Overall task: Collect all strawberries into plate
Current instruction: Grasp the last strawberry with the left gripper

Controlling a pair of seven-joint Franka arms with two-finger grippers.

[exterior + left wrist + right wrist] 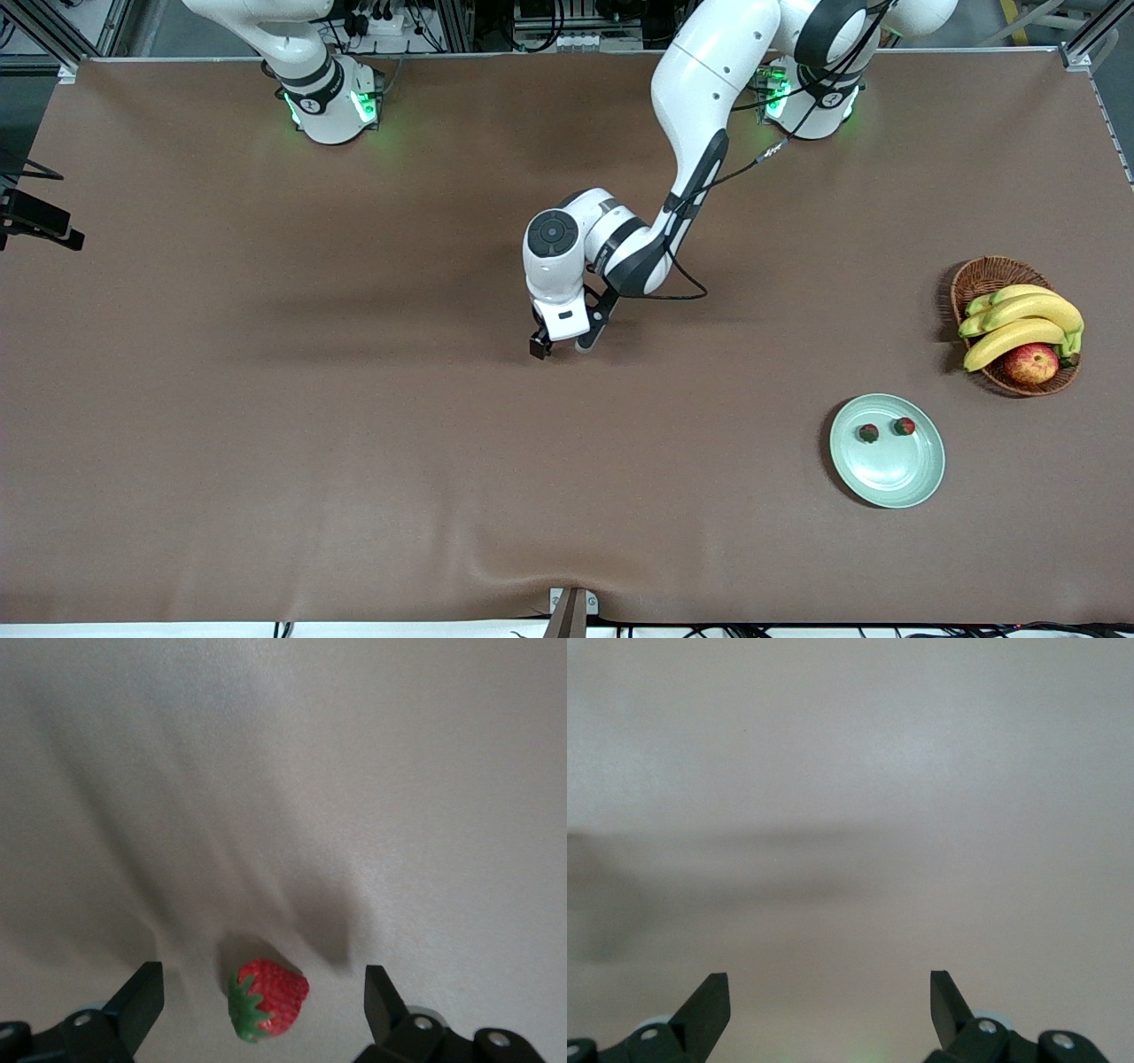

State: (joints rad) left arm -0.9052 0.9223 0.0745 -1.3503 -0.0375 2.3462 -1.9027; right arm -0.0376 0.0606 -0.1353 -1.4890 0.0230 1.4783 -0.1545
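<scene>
The strawberry is ready for my left gripper to close on it: in the left wrist view my fingertips reach down around it, level with its body.
The pale green plate (890, 471) lies toward the left arm's end of the table, near the front camera. Two strawberries (868, 432) (904, 426) lie in it. My left gripper (561, 347) is low over the middle of the table, open. In the left wrist view a third strawberry (268, 999) lies on the cloth between the open fingers of the left gripper (263, 990), touching neither; the hand hides this berry in the front view. My right gripper (830, 992) is open and empty over bare cloth; the right arm waits at its base (330, 97).
A brown wicker basket (985, 276) with bananas (1019, 319) and a red-yellow apple (1031, 363) stands beside the plate, farther from the front camera. A fold in the cloth (496, 567) runs near the front edge.
</scene>
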